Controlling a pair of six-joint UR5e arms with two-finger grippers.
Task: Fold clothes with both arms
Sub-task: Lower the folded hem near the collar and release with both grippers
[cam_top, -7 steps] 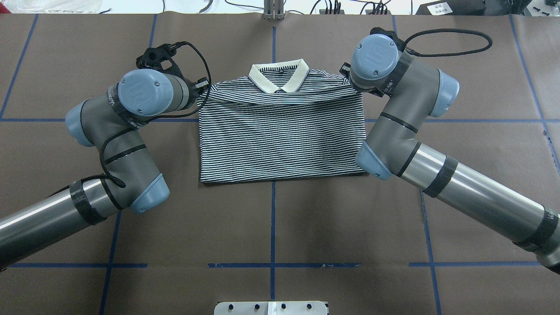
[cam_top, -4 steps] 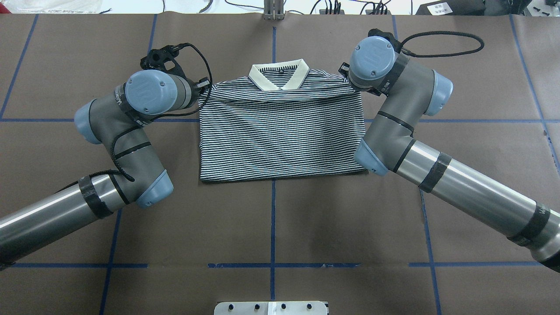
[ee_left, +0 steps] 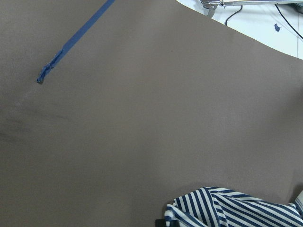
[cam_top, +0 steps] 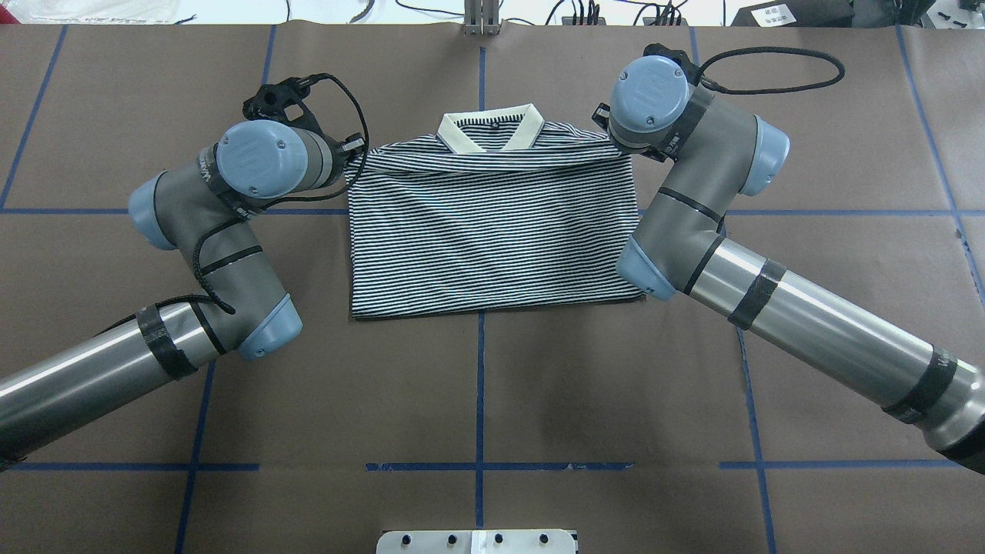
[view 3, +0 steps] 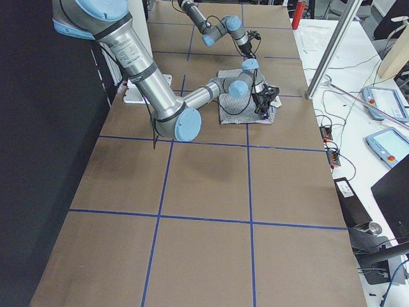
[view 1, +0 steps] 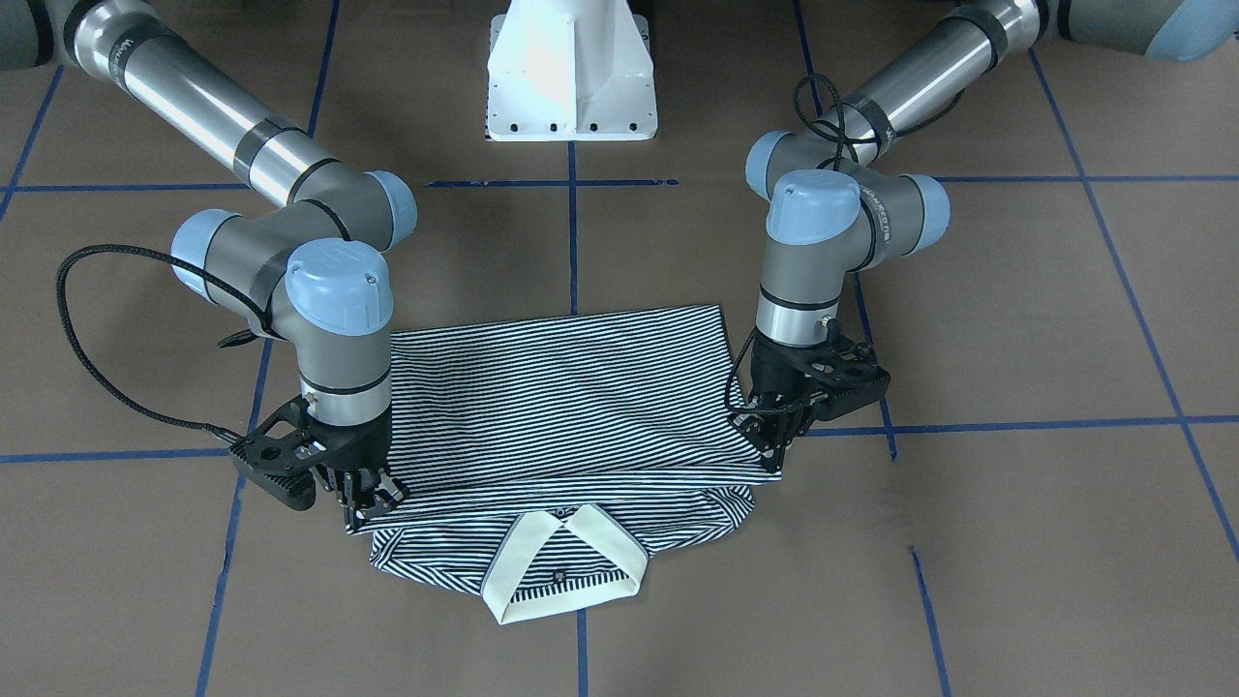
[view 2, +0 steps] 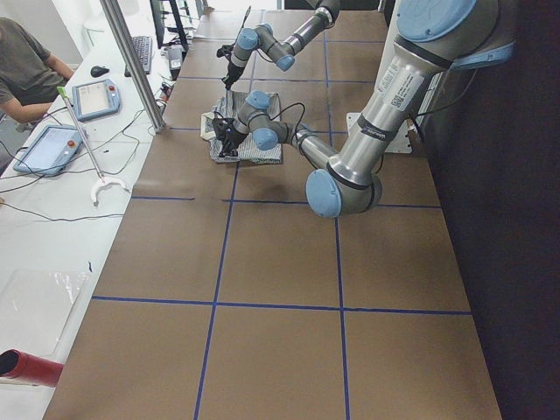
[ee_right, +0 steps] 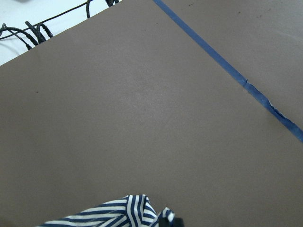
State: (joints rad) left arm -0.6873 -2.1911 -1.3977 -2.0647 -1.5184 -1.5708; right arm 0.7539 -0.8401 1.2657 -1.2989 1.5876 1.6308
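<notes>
My right gripper opens now, since the hem layer lies flat over the shoulder cloth up to the layer's corner in its fingers.
The navy-and-white striped polo shirt (cam_top: 492,238) lies folded on the brown table, its cream collar (cam_top: 490,132) at the far side. In the front-facing view the hem layer (view 1: 571,397) is doubled over towards the collar (view 1: 561,566). My left gripper (view 1: 774,450) is shut on that layer's corner at the shirt's left shoulder. My right gripper (view 1: 366,503) is shut on the other corner. Overhead, both wrists hide the fingers. Striped cloth shows at the bottom edge of the left wrist view (ee_left: 232,210) and the right wrist view (ee_right: 113,213).
The white pedestal base (view 1: 571,68) stands behind the shirt on the robot's side. Blue tape lines (cam_top: 480,385) cross the brown paper. A person and tablets (view 2: 96,96) are at the desk beyond the table's far edge, by a metal post (view 2: 131,61).
Both grippers have carried the folded layer's edge farther towards the collar. The right wrist has moved away from the robot; the left wrist has moved about as far.
</notes>
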